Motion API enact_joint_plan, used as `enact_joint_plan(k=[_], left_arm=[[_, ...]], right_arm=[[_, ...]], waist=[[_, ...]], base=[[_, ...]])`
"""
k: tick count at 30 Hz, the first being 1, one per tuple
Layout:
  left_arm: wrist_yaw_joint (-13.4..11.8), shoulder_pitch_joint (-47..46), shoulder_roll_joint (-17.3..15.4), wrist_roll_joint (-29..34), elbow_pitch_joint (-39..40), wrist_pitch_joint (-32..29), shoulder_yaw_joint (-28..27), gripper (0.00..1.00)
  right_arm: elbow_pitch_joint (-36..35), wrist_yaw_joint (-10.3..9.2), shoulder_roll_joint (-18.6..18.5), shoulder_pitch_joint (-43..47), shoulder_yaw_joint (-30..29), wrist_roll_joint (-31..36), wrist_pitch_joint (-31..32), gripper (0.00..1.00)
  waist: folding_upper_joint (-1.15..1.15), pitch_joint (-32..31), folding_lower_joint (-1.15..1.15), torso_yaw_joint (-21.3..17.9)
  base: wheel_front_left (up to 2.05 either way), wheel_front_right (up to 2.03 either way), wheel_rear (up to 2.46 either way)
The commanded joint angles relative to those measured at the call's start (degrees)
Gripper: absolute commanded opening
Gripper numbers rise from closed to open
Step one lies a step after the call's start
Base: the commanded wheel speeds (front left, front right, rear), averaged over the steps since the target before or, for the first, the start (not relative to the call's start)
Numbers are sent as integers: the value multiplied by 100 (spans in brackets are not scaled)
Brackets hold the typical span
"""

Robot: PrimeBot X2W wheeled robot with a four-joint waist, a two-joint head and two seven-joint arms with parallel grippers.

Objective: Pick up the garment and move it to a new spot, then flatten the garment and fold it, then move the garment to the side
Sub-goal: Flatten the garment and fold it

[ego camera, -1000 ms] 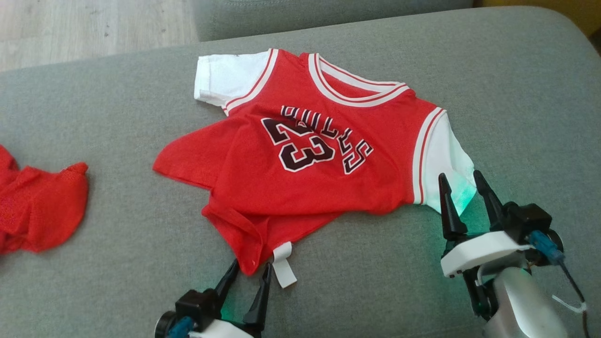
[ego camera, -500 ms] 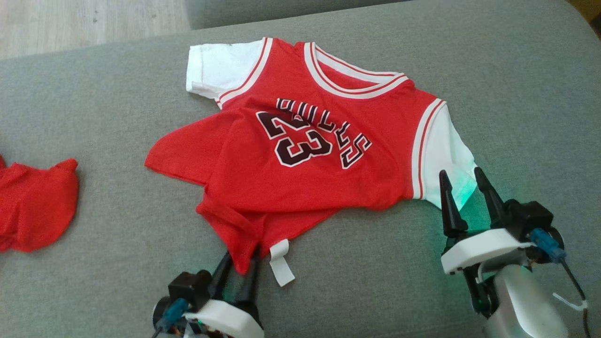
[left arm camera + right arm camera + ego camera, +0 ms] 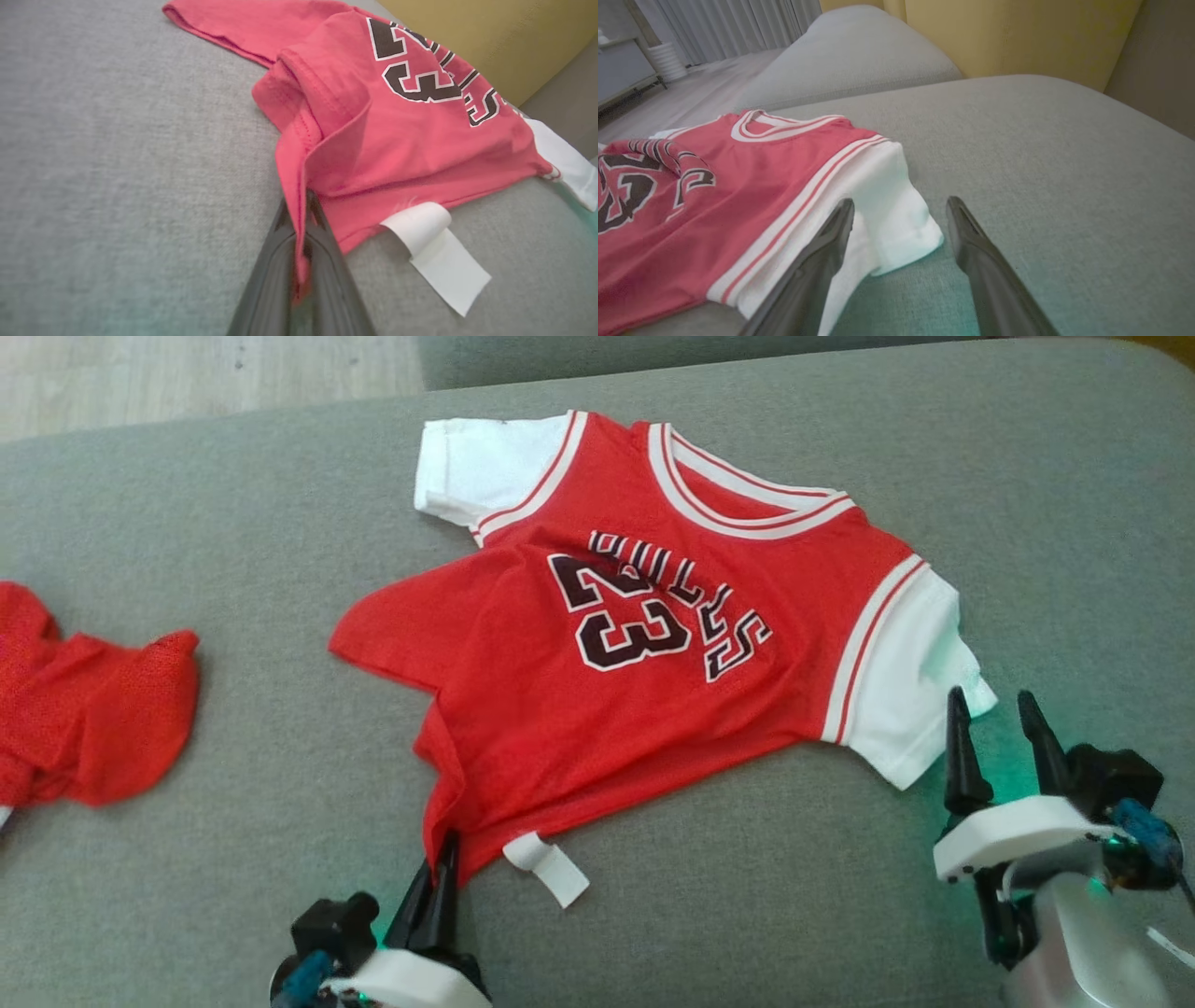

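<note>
My right gripper pinches the white sleeve's pointed tip (image 3: 981, 696) next, since it pokes up from the cushion while my left gripper already holds the jersey's bunched red hem.
A red jersey (image 3: 653, 653) with white sleeves and the number 23 lies crumpled on the grey sofa cushion (image 3: 233, 551). My left gripper (image 3: 441, 863) is shut on the jersey's bottom hem corner, and the red cloth (image 3: 299, 233) runs between its two fingers. A white label (image 3: 546, 866) sticks out from the hem just right of them. My right gripper (image 3: 994, 719) stands open beside the tip of the white sleeve (image 3: 896, 219), which lies between and ahead of its fingers, untouched.
Another red garment (image 3: 84, 719) lies bunched at the cushion's left edge. A second grey cushion (image 3: 859, 51) sits behind, with a yellow wall (image 3: 1017, 32) beyond and wooden floor (image 3: 187, 373) at upper left.
My left gripper has closed on the hem corner and pulled it straighter. The head camera shifted, so the scene slid right. The right gripper stays open by the sleeve.
</note>
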State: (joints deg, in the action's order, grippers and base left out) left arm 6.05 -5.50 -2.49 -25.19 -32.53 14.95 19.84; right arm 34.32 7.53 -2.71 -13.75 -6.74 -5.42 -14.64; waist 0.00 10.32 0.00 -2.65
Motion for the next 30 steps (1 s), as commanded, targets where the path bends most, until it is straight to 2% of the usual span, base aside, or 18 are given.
enact_joint_plan(k=[1, 4, 9, 24, 25, 26, 27, 30], left_arm=[[-25, 31, -39, 39, 38, 5, -281, 0], [-16, 53, -39, 102, 28, 5, -406, 0], [-41, 20, -39, 173, 26, 5, -557, 0], [-15, -106, -39, 253, -23, 5, -491, 0], [-15, -117, -39, 244, -21, 5, -484, 0], [-14, -124, -39, 240, -17, 5, -476, 0], [-12, -127, -39, 233, -17, 5, -465, 0], [-3, -135, -39, 181, -19, 5, -443, 0]], right_arm=[[-47, -4, -25, -268, 36, 70, -36, 100], [325, -4, -32, -350, -137, 209, -36, 100], [517, -4, -26, -450, -240, 319, -36, 100], [1393, -4, -19, -861, -506, 699, -36, 100], [1484, -4, -18, -888, -482, 719, -36, 89], [1606, -4, -18, -916, -447, 714, -36, 33], [1699, -4, -18, -950, -413, 691, -36, 0], [1812, -4, -18, -1041, -395, 385, -36, 0]], waist=[[0, 22, 0, 48], [0, 29, 0, 133], [0, 43, 0, 171], [0, 266, 0, 303], [0, 287, 0, 316], [0, 304, 0, 328], [0, 317, 0, 340], [0, 322, 0, 365]], base=[[0, 0, 0], [0, 0, 0], [0, 0, 0], [0, 0, 0], [0, 0, 0], [0, 0, 0], [0, 0, 0], [0, 0, 0]])
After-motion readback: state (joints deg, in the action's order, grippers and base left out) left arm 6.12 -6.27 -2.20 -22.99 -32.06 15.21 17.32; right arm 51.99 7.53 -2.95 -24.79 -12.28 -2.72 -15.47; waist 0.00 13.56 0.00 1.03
